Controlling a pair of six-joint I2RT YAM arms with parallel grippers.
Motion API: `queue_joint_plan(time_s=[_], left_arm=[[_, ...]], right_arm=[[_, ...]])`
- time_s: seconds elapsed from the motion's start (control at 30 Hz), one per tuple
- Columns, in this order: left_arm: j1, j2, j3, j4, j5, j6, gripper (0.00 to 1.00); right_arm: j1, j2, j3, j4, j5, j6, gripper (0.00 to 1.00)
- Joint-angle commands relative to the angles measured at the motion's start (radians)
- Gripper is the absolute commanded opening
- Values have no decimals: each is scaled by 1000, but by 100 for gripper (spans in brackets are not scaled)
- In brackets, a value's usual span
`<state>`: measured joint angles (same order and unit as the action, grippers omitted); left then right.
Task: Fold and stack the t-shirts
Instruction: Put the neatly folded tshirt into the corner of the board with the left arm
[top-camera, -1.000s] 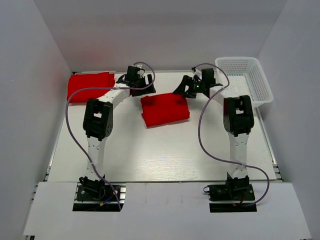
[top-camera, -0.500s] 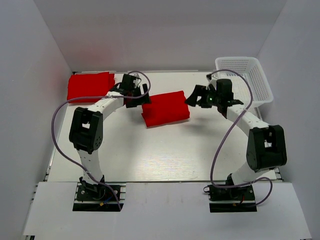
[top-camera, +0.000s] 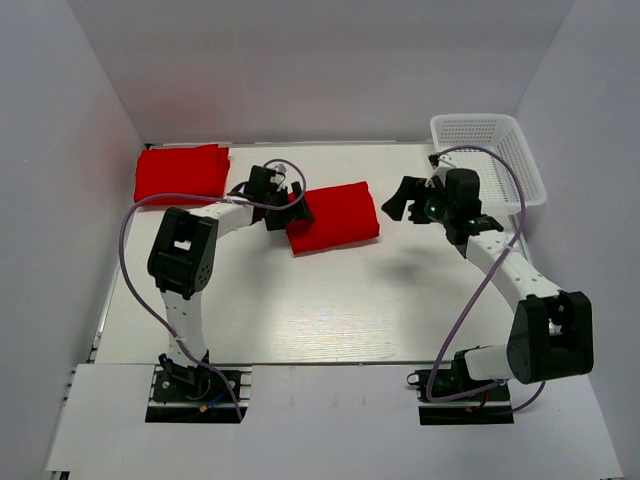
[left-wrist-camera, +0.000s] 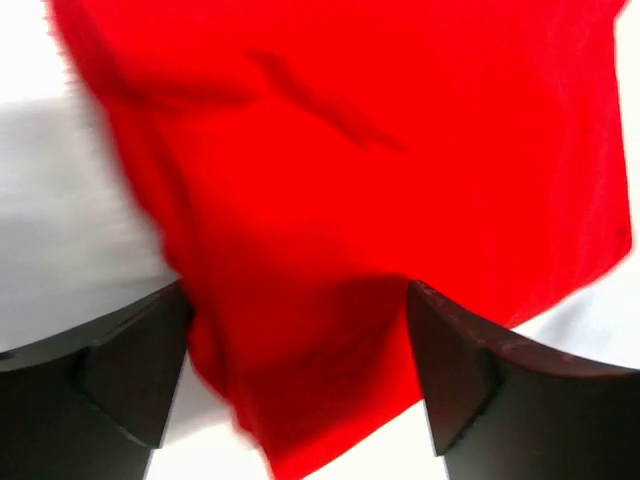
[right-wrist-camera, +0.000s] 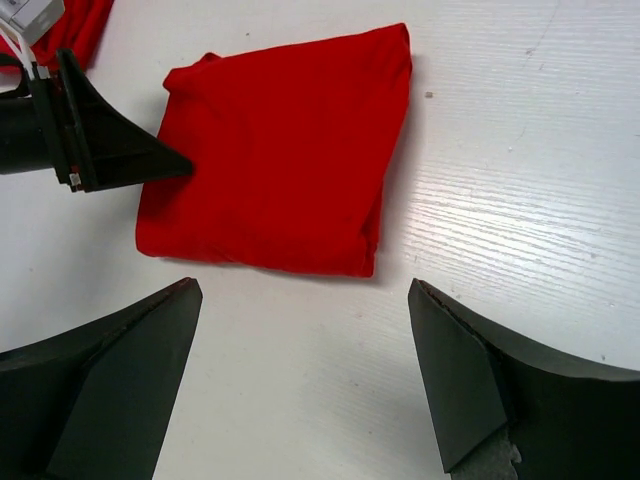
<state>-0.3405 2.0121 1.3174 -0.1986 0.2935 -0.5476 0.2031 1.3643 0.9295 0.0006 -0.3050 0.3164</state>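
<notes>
My left gripper should next grab the folded red t-shirt by its edge that faces the pile, to stack it there still folded.
A folded red t-shirt (top-camera: 335, 215) lies on the white table near the middle. More folded red t-shirts (top-camera: 180, 172) lie in a pile at the back left. My left gripper (top-camera: 290, 208) is at the middle shirt's left edge. In the left wrist view the shirt (left-wrist-camera: 380, 150) fills the frame, and its near corner lies between the open left gripper's (left-wrist-camera: 300, 385) fingers. My right gripper (top-camera: 407, 205) hangs open to the right of that shirt. In the right wrist view the shirt (right-wrist-camera: 280, 150) lies beyond the right gripper (right-wrist-camera: 305, 385), with bare table between the fingers.
A white mesh basket (top-camera: 520, 170) stands at the back right corner, behind the right arm. White walls close in the table on the left, back and right. The left arm's purple cable loops over the table's left side.
My left gripper has moved toward the near right, from beside the back-left pile to the middle shirt's left edge. My right gripper has pulled back to the right, away from that shirt.
</notes>
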Motion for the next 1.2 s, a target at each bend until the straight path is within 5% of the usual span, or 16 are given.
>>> queue_joint_plan(time_s=[0.0, 0.27, 0.33, 0.37, 0.4, 0.43, 1.17], left_arm=[[-26, 53, -18, 59, 82, -2, 92], [-48, 106, 12, 62, 58, 187, 63], [-48, 141, 83, 7, 47, 245, 48], [-48, 157, 135, -33, 47, 276, 18], [-48, 169, 160, -51, 47, 288, 4], [-48, 181, 184, -73, 47, 305, 0], [12, -23, 514, -341, -145, 779, 0]], right_arm=[[-4, -25, -18, -32, 52, -43, 90], [-4, -33, -21, -54, 30, -74, 90], [-5, -44, -40, -42, 33, -74, 90], [-5, -54, -43, -47, 46, -76, 90], [-5, -56, -43, -48, 50, -76, 90], [-4, -62, -47, -57, 55, -77, 90], [-4, -212, -121, -25, 202, -88, 90]])
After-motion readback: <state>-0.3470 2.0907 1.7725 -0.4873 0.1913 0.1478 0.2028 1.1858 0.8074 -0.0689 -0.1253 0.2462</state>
